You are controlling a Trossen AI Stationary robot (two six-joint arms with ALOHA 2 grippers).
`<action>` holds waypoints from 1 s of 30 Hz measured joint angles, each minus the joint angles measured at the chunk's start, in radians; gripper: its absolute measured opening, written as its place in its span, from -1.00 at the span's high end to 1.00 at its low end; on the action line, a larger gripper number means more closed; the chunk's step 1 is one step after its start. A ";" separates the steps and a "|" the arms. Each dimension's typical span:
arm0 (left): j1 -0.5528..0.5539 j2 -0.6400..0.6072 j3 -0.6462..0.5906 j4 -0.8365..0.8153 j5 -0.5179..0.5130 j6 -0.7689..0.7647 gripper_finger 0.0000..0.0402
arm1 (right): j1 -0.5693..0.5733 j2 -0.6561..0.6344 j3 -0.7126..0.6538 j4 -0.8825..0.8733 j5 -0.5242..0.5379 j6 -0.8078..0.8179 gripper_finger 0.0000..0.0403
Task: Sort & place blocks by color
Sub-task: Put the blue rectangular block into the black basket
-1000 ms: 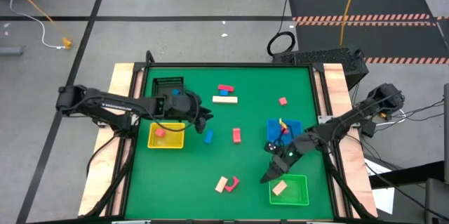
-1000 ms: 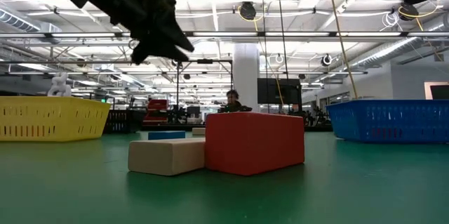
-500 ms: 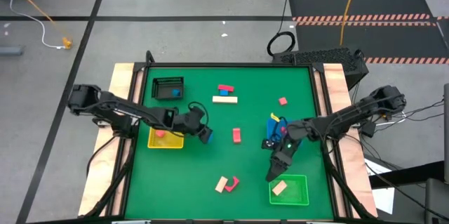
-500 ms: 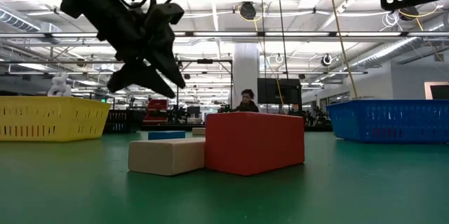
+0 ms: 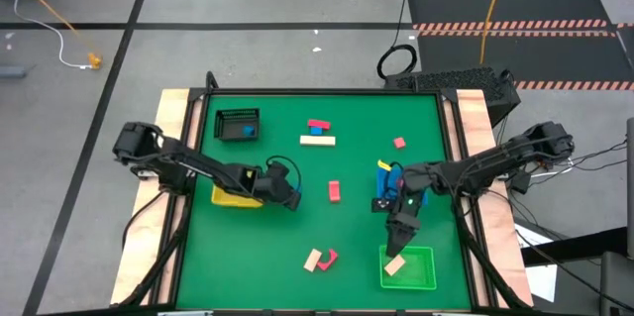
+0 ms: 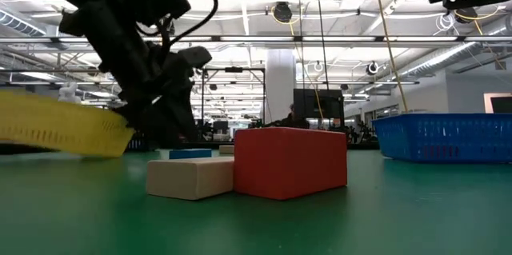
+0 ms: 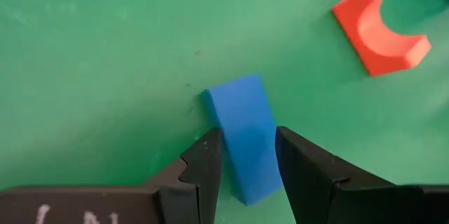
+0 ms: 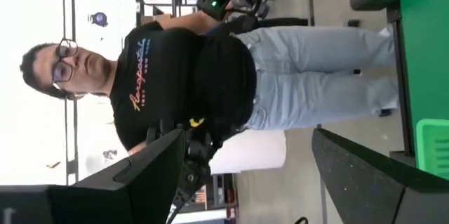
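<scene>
The blue block is still lying on the green table, not held by my left gripper; the gripper should rise about 6 cm next, then open wider for another try at the block.
The blue block (image 7: 242, 136) lies flat on the green table, and my left gripper (image 7: 249, 161) is down at it, but not holding it; the high view shows this gripper (image 5: 288, 196) just right of the yellow tray (image 5: 230, 198). My right gripper (image 8: 249, 175) is open and holds nothing. It hovers at the green tray's (image 5: 421, 274) far left corner (image 5: 395, 245), and a tan block (image 5: 394, 266) lies in that tray. Loose blocks lie about: a red one (image 5: 335, 190), a tan and red pair (image 5: 321, 258), a red and tan pair (image 5: 317, 133), and a red one (image 5: 399, 143). My left gripper has no grip on the blue block, which shows (image 7: 251, 175) between and beyond its two fingers (image 7: 207, 164) in the wrist view. The fingers come from above, slanting, and lie along the block. The block rests flat on the table.
The black tray (image 5: 238, 125) with a blue piece stands far left, the blue tray (image 5: 411, 179) under my right arm. My left arm lies across the yellow tray (image 6: 64, 127), which looks tipped in the low view. A red (image 6: 290, 161) and a tan block (image 6: 190, 177) lie close to the low camera.
My left gripper has come down and toward the table's near edge, from beside the black tray to the blue block. The left arm now lies over the yellow tray, which has tipped in the low view. My right arm's wrist has swung toward the blue tray.
</scene>
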 joint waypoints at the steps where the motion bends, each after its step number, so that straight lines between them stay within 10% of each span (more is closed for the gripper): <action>1: -0.001 0.007 0.000 0.000 0.006 -0.014 0.32 | -0.004 0.000 0.000 0.000 -0.008 0.000 -0.51; 18: -0.005 0.004 0.178 -0.195 -0.010 0.058 0.32 | -0.050 -0.015 0.000 0.008 -0.075 -0.051 -0.51; 30: 0.001 0.004 0.266 -0.294 -0.030 0.048 0.32 | -0.125 -0.069 0.000 0.007 -0.110 -0.374 -0.51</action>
